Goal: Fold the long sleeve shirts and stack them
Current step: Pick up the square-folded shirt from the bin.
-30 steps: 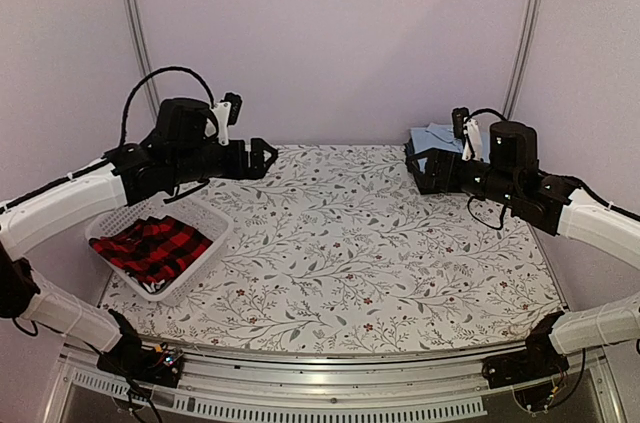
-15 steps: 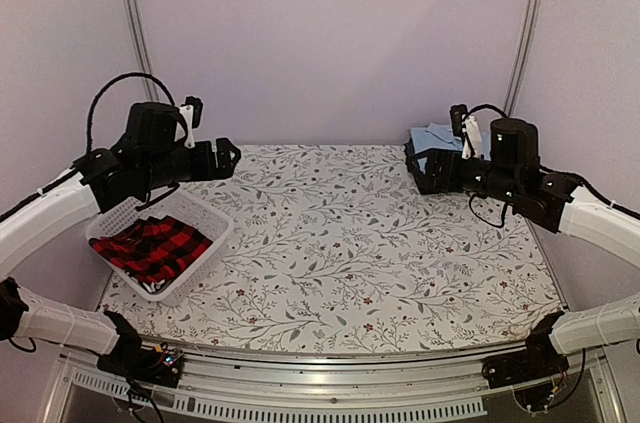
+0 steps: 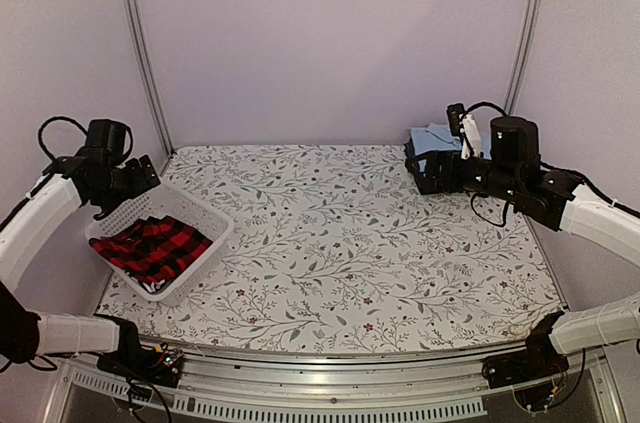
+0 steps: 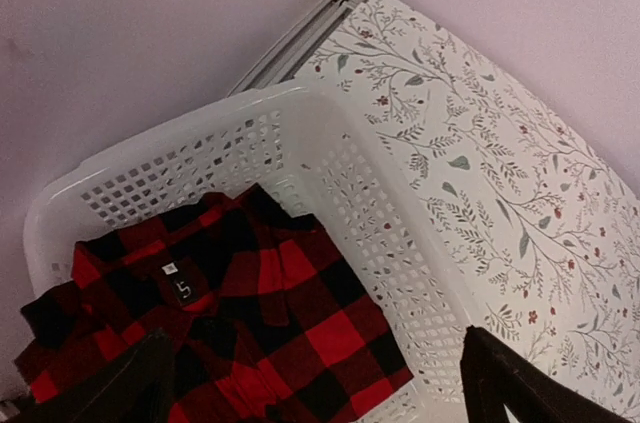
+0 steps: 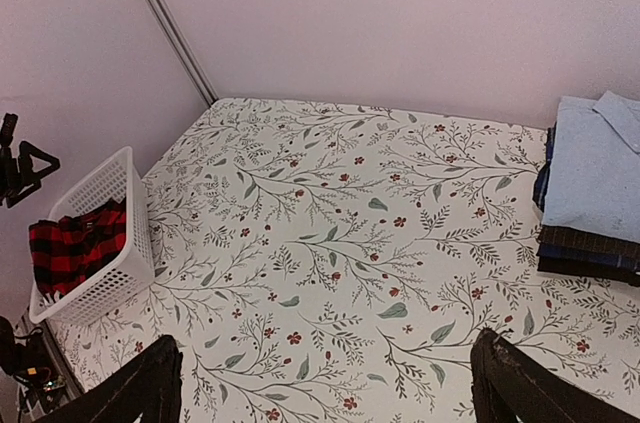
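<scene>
My left gripper grips the check shirt by its front just below the collar next, to lay it face-up on the tabletop for folding.
A red-and-black check shirt lies crumpled in the white basket at the table's left, collar and label up. At the back right corner stands a stack of folded shirts, a light blue one on top of dark navy ones. My left gripper hovers open over the basket's far corner, its fingers above the check shirt without touching it. Beside the stack, my right gripper hangs open above the bare cloth, holding nothing.
The white mesh basket sits askew against the left wall, near the table's left edge. A flowered cloth covers the table. Metal posts rise at both back corners, with walls close behind and beside.
My left arm has swung left and down, from above the table's back left to over the basket's far corner. The right arm has barely moved. Both grippers stay open.
</scene>
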Controlling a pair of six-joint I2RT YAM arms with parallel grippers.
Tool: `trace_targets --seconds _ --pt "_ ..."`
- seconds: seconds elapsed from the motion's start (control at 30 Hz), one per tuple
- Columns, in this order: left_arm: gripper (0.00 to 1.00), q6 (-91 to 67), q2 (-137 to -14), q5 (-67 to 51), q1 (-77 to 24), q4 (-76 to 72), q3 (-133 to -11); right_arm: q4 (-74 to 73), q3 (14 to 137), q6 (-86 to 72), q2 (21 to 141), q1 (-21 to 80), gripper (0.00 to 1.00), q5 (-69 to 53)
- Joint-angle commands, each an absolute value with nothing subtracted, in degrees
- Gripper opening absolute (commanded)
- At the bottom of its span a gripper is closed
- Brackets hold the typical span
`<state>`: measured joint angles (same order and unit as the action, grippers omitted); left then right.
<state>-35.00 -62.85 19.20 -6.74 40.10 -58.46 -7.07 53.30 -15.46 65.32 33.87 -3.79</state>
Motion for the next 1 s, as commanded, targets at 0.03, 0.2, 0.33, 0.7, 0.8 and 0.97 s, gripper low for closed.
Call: trace_targets --seconds 0.03,0.2,0.33,0.7,0.8,0.97 --pt "1.00 -34.4 -64.2 10.1 6.0 40.8 -51.3 -7.8 55.2 -14.2 65.2 34.2 0.99 -4.6" --pt "1.00 -33.3 -67.2 4.2 14.5 35.2 -45.3 -7.6 54.8 -14.2 65.5 34.2 0.99 -4.7" --pt "1.00 -33.2 -71.2 -0.3 18.9 32.5 -44.4 -7.4 54.8 -14.2 66.0 34.2 0.99 -4.7" --pt "1.00 -35.5 -81.5 1.8 22.6 27.9 -42.9 -5.7 53.0 -14.2 65.9 34.2 0.99 -4.6" --pt "1.00 -36.8 -82.5 2.8 22.6 27.4 -42.7 -4.5 52.3 -14.4 65.5 34.2 0.99 -4.8" --pt "0.94 -37.4 -84.4 2.5 22.4 26.3 -42.4 -4.0 52.5 -14.6 65.6 34.2 0.99 -5.6"
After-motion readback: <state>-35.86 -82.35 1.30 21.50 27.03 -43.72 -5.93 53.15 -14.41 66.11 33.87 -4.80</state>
